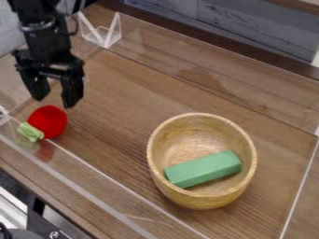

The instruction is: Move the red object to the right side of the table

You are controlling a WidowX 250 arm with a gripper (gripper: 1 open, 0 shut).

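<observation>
My gripper should grab the toy fruit by its rounded red body point(50, 120) next. Then it can move the red object across the table.
The red object point(48, 119) is a small rounded toy fruit lying on the brown wooden table point(149, 93) near its left edge, with its light-green leafy end point(30, 133) against the clear wall. My black gripper point(51, 89) hangs just above and behind it, pointing straight down. Its two fingers point(73, 91) stand apart with nothing between them, and they do not touch the fruit.
A round light wooden bowl point(203, 160) holding a green rectangular block point(203, 170) sits at the front right. Low clear acrylic walls point(100, 191) border the tabletop, and a clear triangular piece point(103, 31) stands at the back left.
</observation>
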